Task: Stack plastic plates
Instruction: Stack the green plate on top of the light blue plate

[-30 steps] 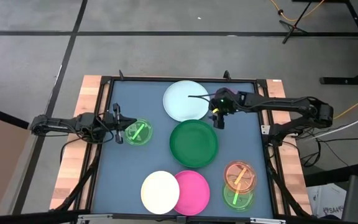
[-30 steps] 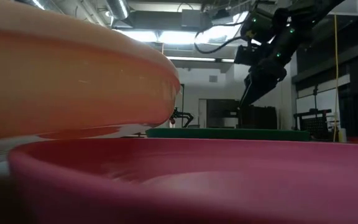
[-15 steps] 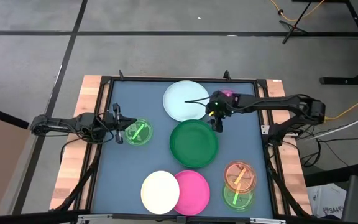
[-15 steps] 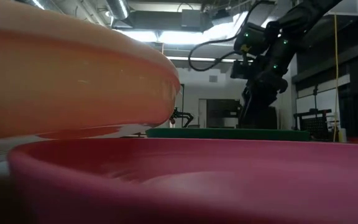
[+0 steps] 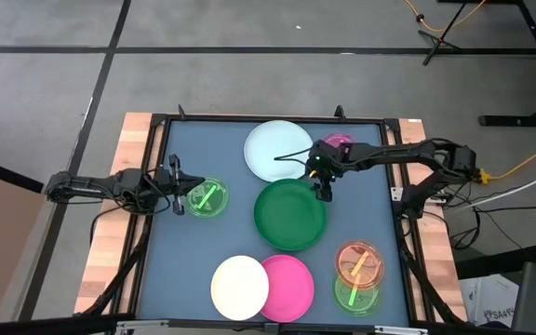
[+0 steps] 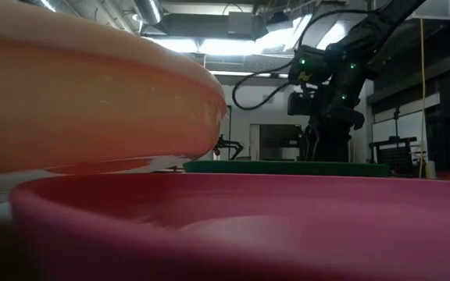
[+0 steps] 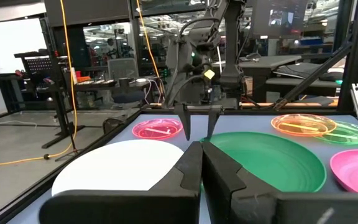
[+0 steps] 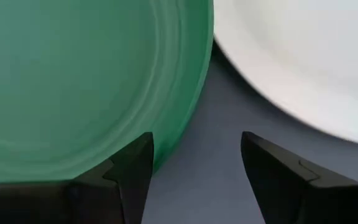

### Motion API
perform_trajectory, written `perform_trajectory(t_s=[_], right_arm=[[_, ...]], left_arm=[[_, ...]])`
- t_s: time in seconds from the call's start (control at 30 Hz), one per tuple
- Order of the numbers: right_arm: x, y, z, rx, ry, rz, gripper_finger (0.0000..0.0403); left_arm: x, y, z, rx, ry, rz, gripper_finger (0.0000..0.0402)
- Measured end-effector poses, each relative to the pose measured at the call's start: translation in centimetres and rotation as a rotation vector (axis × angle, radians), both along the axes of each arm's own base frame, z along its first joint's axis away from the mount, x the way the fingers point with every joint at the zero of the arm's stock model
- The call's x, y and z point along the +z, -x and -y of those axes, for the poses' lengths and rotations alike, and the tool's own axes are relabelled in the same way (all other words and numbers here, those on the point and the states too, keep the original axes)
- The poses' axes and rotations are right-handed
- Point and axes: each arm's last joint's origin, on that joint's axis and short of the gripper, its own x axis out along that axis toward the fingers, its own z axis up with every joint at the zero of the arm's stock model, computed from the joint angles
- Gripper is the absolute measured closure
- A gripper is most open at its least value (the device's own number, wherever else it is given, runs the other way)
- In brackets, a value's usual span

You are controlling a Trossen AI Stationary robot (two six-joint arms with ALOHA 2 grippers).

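Observation:
My right gripper needs to grab the dark green plate by its rim next, so that it can stack the plate on the blue-white plate (image 5: 270, 149).
Several plastic plates lie flat on the dark table. The pale blue-white one (image 5: 279, 151) is at the far side, with the dark green one (image 5: 290, 215) just nearer. Cream (image 5: 240, 288) and hot pink (image 5: 288, 288) plates sit at the near edge. My right gripper (image 5: 323, 189) is open and points steeply down over the green plate's far right rim (image 8: 191, 106); one finger (image 8: 135, 165) is over the rim, the other (image 8: 263, 165) over bare table. My left gripper (image 5: 180, 189) is shut and level at the table's left, beside a small green plate (image 5: 207, 197).
A small pink plate (image 5: 340, 140) lies partly under my right arm at the far right. A small orange plate (image 5: 359, 262) and a small green one (image 5: 356, 294) sit near the right edge. A black frame (image 5: 268, 118) borders the table. The green and blue-white plates (image 8: 229, 137) touch at their rims.
My right gripper has come down and a little toward the table's left, tipping further downward, until its open fingers hang just above the green plate's far right rim. The plates have not moved.

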Motion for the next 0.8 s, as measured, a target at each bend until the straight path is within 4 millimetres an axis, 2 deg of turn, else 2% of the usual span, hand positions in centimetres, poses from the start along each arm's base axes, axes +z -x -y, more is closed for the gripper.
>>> perform_trajectory(t_s=[0.27,0.8], right_arm=[[-1.2,-0.3,0.0,0.008,-0.031,-0.033,0.0172],[-1.2,-0.3,0.0,0.008,-0.030,-0.035,0.0173]], left_arm=[[0.0,0.0,0.0,0.000,0.000,0.000,0.0400],[0.0,0.0,0.0,0.000,-0.001,0.000,0.0400]])
